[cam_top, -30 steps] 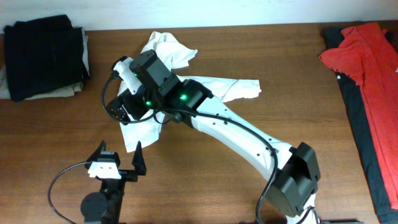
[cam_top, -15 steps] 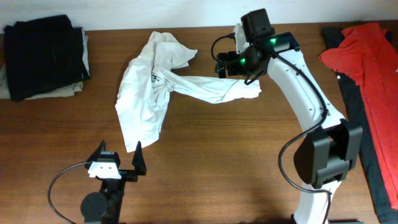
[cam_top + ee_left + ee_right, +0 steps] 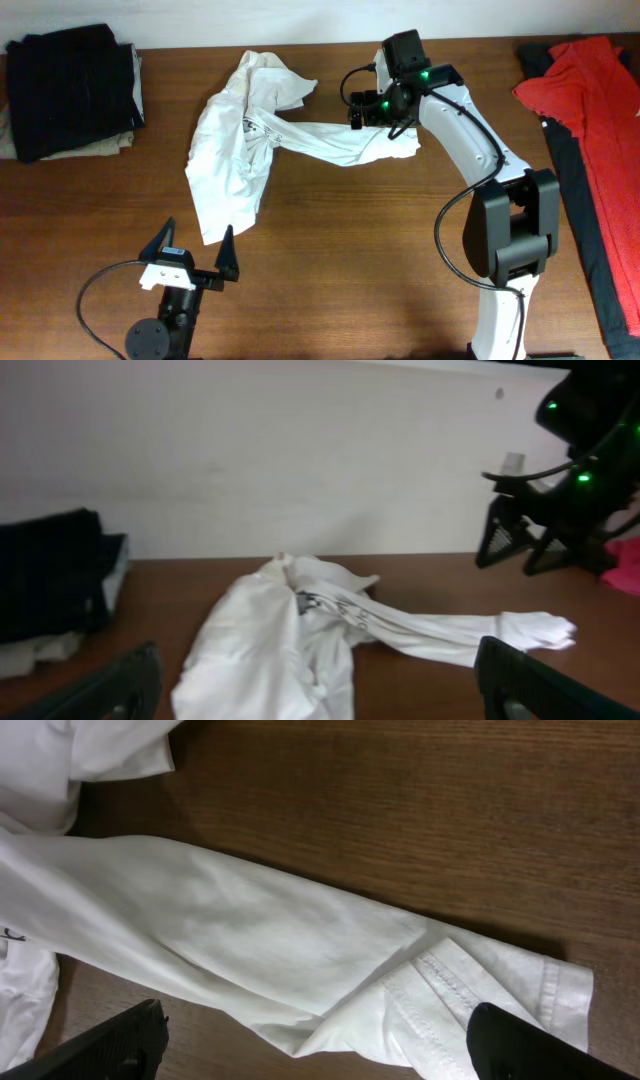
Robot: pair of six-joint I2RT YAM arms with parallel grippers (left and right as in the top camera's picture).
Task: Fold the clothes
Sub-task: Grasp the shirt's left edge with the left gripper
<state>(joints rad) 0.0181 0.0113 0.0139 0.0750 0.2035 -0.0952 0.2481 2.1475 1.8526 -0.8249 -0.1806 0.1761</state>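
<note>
The white T-shirt's near sleeve edge (image 3: 223, 230) is opposite the stretched part, and my left gripper should grab it next. Then it can spread the shirt open for folding.
The white T-shirt (image 3: 245, 150) lies crumpled on the wooden table, its body at the left and one part stretched out to the right (image 3: 350, 145). A small dark print shows on it (image 3: 247, 124). The shirt also shows in the left wrist view (image 3: 300, 630) and the right wrist view (image 3: 250, 935). My right gripper (image 3: 362, 110) hovers open just above the stretched part, nothing between its fingers (image 3: 520, 1045). My left gripper (image 3: 195, 248) is open and empty near the front edge, just below the shirt's lower hem.
A black folded stack (image 3: 70, 90) sits at the far left. A red garment (image 3: 590, 100) lies on dark cloth at the right edge. A wall runs along the back of the table (image 3: 300, 460).
The right arm swung from the shirt's left body over to the right end of the stretched part, then shifted slightly left. The shirt's body now lies uncovered. The left gripper barely moved.
</note>
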